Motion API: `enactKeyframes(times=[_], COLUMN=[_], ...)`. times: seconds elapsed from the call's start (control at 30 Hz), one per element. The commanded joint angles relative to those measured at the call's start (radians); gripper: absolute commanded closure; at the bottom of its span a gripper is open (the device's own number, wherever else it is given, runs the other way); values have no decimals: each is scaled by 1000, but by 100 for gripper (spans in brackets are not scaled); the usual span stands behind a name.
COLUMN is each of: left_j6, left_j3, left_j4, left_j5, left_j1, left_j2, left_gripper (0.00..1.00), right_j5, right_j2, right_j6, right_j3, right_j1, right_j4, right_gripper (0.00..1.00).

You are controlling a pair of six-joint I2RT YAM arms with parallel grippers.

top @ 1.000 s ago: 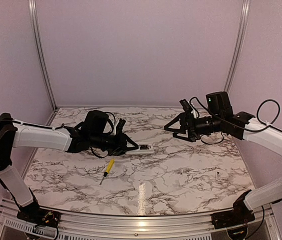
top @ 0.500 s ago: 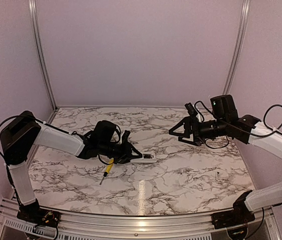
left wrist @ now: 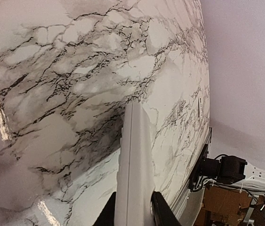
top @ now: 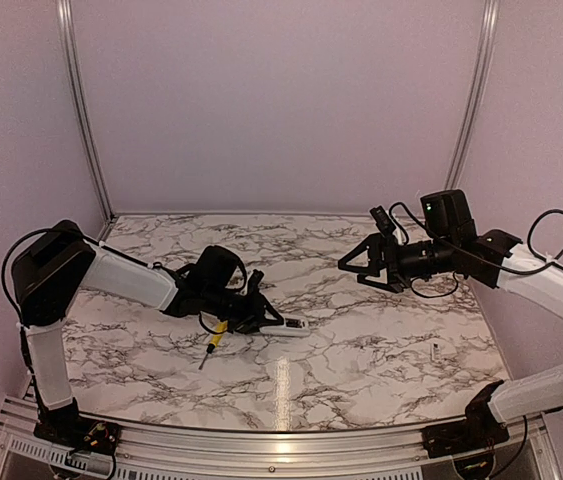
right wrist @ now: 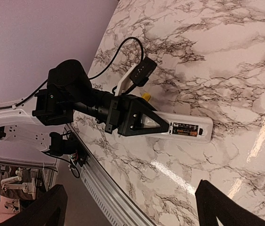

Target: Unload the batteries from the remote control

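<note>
The white remote control is low above the flat marble beside the screwdriver and would land there, so my left gripper needs to open its fingers.
The white remote control [top: 289,324] sits low over the marble table, gripped at one end by my left gripper [top: 264,318], which is shut on it. In the left wrist view the remote [left wrist: 133,160] runs edge-on between the black fingers [left wrist: 162,213]. In the right wrist view the remote [right wrist: 188,128] shows its open recess with the dark batteries [right wrist: 185,127] inside, beside the left gripper [right wrist: 139,122]. My right gripper [top: 358,263] is open and empty, raised above the table's right half and well away from the remote.
A yellow-handled screwdriver [top: 215,337] lies just left of the remote, near the left arm. A small white battery cover [top: 433,350] lies at the right, also visible in the left wrist view [left wrist: 199,108]. The table's metal front rail [right wrist: 108,188] runs below.
The left gripper has carried the remote forward and down to the table, near the screwdriver. The right gripper drew back to the right a second ago and has held still since.
</note>
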Motion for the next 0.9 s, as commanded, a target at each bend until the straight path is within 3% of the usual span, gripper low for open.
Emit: enactKeyframes(times=[0.0, 0.27, 0.6, 0.87], left_j6=[55, 76, 118, 144], left_j3=[21, 41, 90, 135], left_j4=[-110, -179, -312, -427], left_j5=[-25, -61, -123, -201], left_j1=[-3, -3, -1, -1], left_j2=[48, 66, 59, 40], left_gripper=[99, 89, 63, 55], right_j5=[20, 11, -6, -10], right_j2=[-4, 6, 32, 46], right_j6=[-5, -12, -30, -53], right_j3=[16, 15, 30, 46], right_j1=[-5, -4, -5, -5], right_j4=[-15, -17, -25, -41], right_gripper=[6, 6, 6, 6])
